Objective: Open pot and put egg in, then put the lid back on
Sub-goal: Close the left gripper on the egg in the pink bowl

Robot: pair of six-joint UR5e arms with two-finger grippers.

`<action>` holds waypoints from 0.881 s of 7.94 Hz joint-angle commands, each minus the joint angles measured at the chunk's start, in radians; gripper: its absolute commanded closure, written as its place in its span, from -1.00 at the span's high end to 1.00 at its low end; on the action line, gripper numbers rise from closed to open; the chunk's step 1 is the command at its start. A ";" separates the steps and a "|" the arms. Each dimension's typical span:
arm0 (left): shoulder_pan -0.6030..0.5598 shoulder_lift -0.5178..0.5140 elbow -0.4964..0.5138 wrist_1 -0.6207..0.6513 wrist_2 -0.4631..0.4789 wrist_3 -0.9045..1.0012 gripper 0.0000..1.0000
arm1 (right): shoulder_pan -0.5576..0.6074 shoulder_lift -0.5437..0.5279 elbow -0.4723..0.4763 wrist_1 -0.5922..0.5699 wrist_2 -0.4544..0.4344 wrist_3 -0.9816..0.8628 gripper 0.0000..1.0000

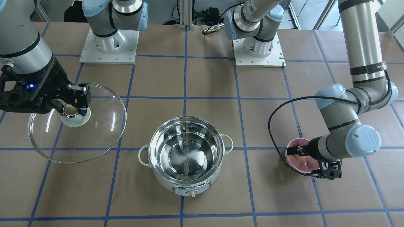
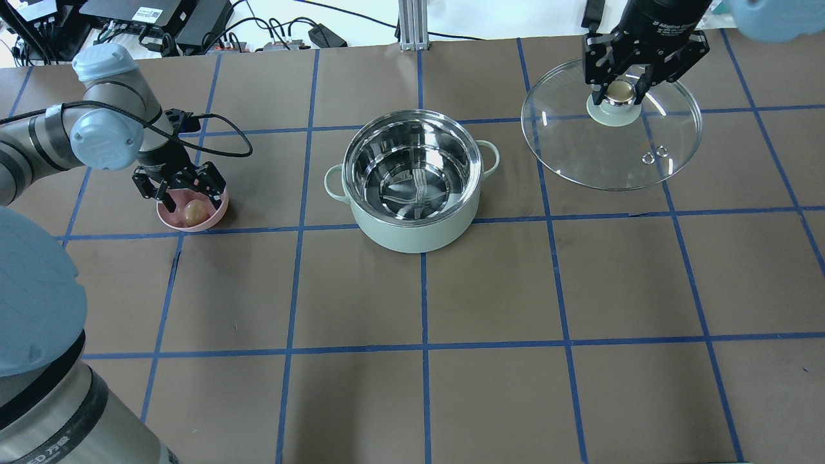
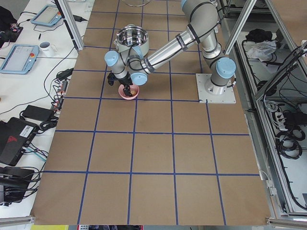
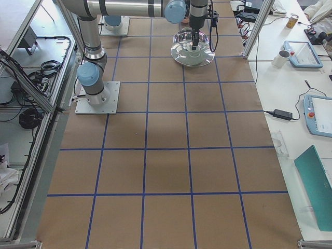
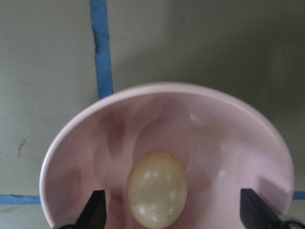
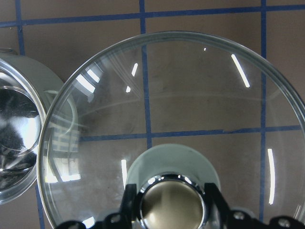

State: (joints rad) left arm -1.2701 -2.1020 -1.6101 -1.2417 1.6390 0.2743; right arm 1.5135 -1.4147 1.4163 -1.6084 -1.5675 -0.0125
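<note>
I will hold the egg [image 2: 193,211] by its rounded sides with my left gripper next, because its shell is thin.
The pot [image 2: 412,225] stands open mid-table, its steel inside [image 1: 186,151] bare. The egg [image 2: 193,211] lies in a small pink bowl [image 2: 216,216] to the pot's left. My left gripper [image 2: 189,201] is open and low over the bowl; in the left wrist view its fingers [image 5: 93,212] stand on either side of the egg [image 5: 156,188] without touching it. My right gripper [image 2: 620,93] is shut on the beige knob of the glass lid [image 2: 580,148], off to the pot's right. The lid [image 1: 94,126] is held well above the table.
The table is brown paper with a blue tape grid [image 2: 422,348]. The two arm bases [image 1: 109,47] stand at the robot side of the table. A black cable [image 2: 219,138] loops from the left arm near the bowl.
</note>
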 commanded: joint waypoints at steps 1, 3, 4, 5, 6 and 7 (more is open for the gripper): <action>0.000 -0.006 0.001 0.001 -0.001 0.009 0.75 | -0.001 -0.001 0.010 -0.002 -0.002 0.023 -1.00; 0.000 -0.007 -0.001 0.001 -0.002 0.054 -0.14 | -0.001 -0.003 0.013 -0.005 -0.002 0.026 -1.00; 0.000 -0.007 -0.001 -0.001 -0.007 0.058 -0.30 | -0.001 -0.001 0.013 -0.005 -0.002 0.025 -1.00; 0.000 -0.010 -0.001 -0.001 -0.005 0.059 -0.48 | -0.001 -0.003 0.013 -0.005 -0.003 0.037 -1.00; 0.000 -0.013 -0.001 0.001 -0.005 0.059 -0.66 | -0.001 -0.003 0.015 -0.004 0.000 0.049 -1.00; 0.000 -0.012 -0.001 0.001 -0.005 0.059 -0.67 | -0.001 -0.003 0.015 0.001 -0.005 0.049 -1.00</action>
State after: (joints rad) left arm -1.2701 -2.1123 -1.6104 -1.2415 1.6339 0.3313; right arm 1.5125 -1.4170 1.4304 -1.6128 -1.5692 0.0277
